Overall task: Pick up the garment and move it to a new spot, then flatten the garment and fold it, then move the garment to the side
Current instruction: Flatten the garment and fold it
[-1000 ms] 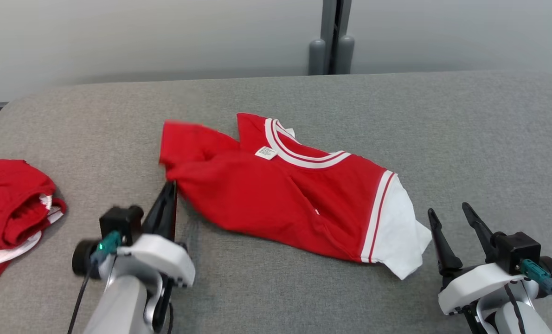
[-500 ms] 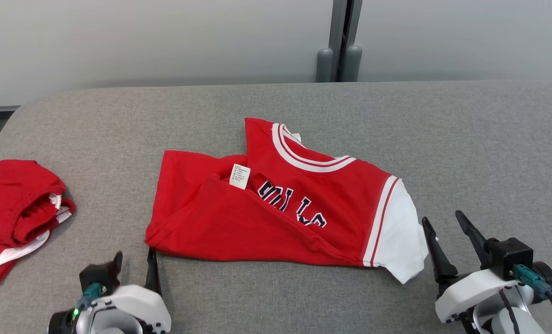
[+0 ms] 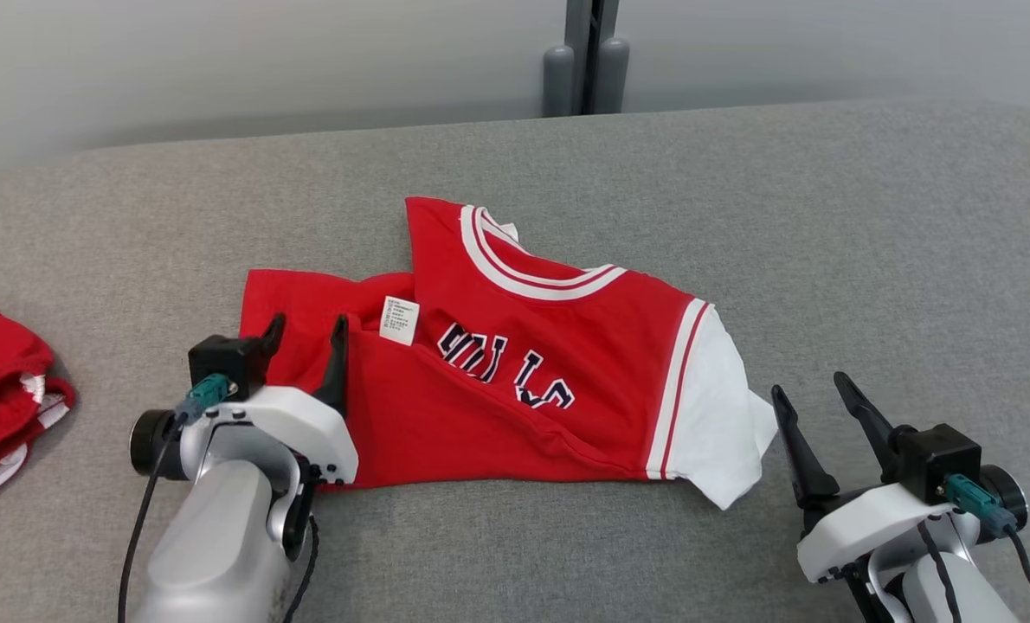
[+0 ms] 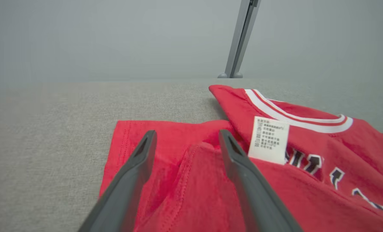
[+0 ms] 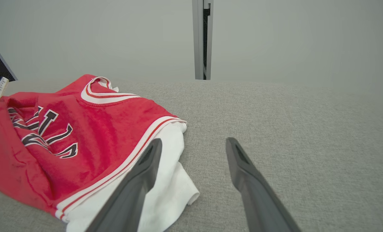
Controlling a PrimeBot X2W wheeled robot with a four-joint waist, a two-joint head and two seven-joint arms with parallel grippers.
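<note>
The jersey's seamed fold (image 3: 312,358) stands up in a line, while the red cloth (image 3: 299,291) behind it lies flat, so my left gripper should pinch that fold next.
The garment (image 3: 515,381) is a red jersey with white collar bands, dark lettering and a white sleeve (image 3: 723,433). It lies crumpled and partly folded over on the grey table, with a white label (image 3: 399,319) showing. My left gripper (image 3: 307,333) stands open over the garment's left part, its fingers straddling a red fold and gripping nothing. In the left wrist view the left gripper (image 4: 187,135) points at the garment (image 4: 307,180) next to the label (image 4: 268,140). My right gripper (image 3: 809,389) stands open just right of the white sleeve. The right wrist view shows the right gripper (image 5: 194,141) beside the sleeve (image 5: 165,180).
A second red and white garment (image 3: 0,389) lies bunched at the table's left edge. The grey padded table (image 3: 827,216) stretches wide to the right and behind the jersey. A grey post (image 3: 586,61) stands against the wall behind the table's far edge.
My left gripper was shut on the garment's left edge, let go and opened, drew back, then came forward over the cloth. The garment settled with its lettering showing. The camera shifted.
</note>
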